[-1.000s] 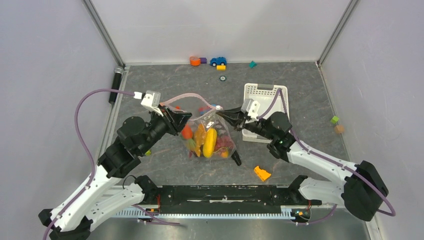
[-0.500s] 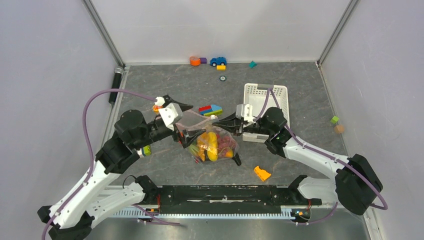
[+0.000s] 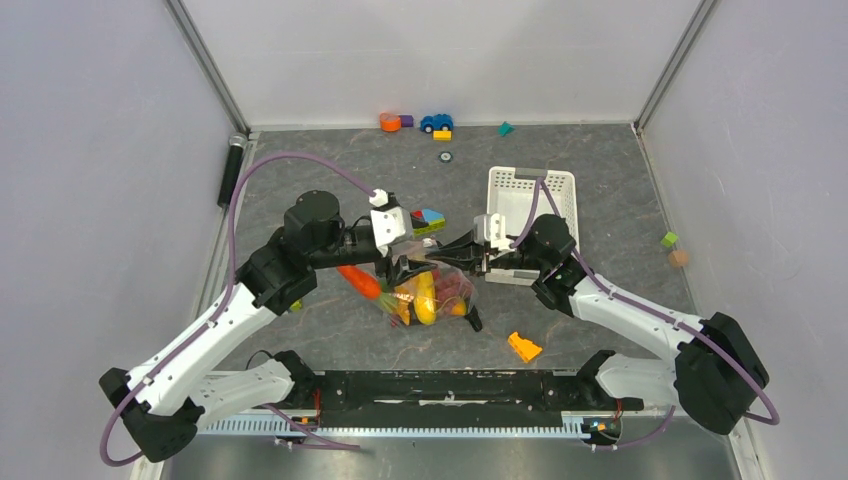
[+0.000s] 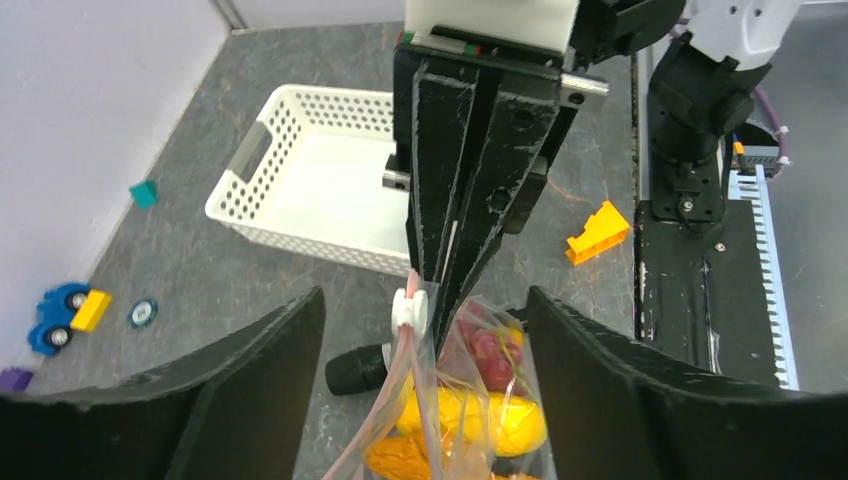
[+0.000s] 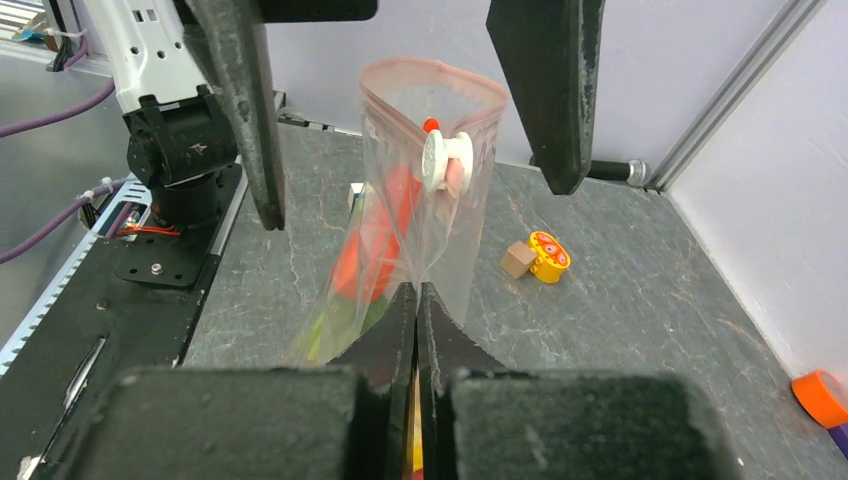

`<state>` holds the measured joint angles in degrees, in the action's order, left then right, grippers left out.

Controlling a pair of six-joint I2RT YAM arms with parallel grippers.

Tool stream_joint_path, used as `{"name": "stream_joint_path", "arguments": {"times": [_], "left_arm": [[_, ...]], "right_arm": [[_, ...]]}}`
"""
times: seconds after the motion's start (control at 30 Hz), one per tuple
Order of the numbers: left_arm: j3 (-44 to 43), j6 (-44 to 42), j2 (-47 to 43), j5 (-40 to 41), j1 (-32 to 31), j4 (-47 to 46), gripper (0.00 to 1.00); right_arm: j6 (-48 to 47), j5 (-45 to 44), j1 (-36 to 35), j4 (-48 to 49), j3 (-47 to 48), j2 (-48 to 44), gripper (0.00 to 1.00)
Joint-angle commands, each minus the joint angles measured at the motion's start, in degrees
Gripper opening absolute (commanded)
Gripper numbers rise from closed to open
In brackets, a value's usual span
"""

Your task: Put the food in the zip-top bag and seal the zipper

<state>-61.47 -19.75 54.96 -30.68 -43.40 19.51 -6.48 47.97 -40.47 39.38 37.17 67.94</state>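
Observation:
I will close my left gripper on the pink zipper, as both fingers reach as far as the white slider, one on each side of it.
The clear zip-top bag [image 3: 432, 290] rests on the table, its mouth held up, with yellow [image 4: 480, 420], dark purple [image 4: 490, 350] and orange food inside. My right gripper [image 3: 452, 250] is shut on the bag's right top edge [image 5: 416, 290]. My left gripper [image 3: 405, 268] is open, and its fingers [image 5: 235, 100] straddle the bag's mouth without touching it. The pink zipper [image 5: 430, 72] carries a white slider [image 4: 410, 308] just ahead of the right gripper's tip. An orange carrot [image 3: 358, 282] lies at the bag's left side. I cannot tell whether it is inside.
A white lattice basket [image 3: 530, 205] stands behind the right gripper. An orange wedge block [image 3: 523, 346] and a black cylinder [image 3: 470, 318] lie near the bag's front right. Coloured bricks [image 3: 428, 218] lie behind the bag, and small toys [image 3: 436, 123] sit along the back wall.
My left gripper has moved right along the bag's mouth, close to the right gripper. The bag has dropped lower and bunched narrower. The carrot now shows at its left.

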Motion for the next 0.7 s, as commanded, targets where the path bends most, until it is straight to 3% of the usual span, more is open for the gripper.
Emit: {"name": "stream_joint_path", "arguments": {"times": [0.0,0.17,0.47,0.67], "left_arm": [[-0.31,1.01,0.37,-5.3,0.24,-5.2,0.72],[0.2,1.05,0.42,-3.51,0.24,-4.76,0.51],[1.27,0.87,-0.7,0.35,0.24,-4.41,0.52],[1.44,1.47,-0.37,-0.43,0.24,-4.74,0.4]], "right_arm": [[-0.2,1.91,0.15,1.94,1.11,-1.27,0.0],[0.26,1.69,0.18,2.1,0.98,-1.64,0.0],[2.0,2.93,0.08,3.95,0.64,-2.17,0.0],[1.82,2.51,0.14,3.95,0.45,-2.09,0.0]]}}
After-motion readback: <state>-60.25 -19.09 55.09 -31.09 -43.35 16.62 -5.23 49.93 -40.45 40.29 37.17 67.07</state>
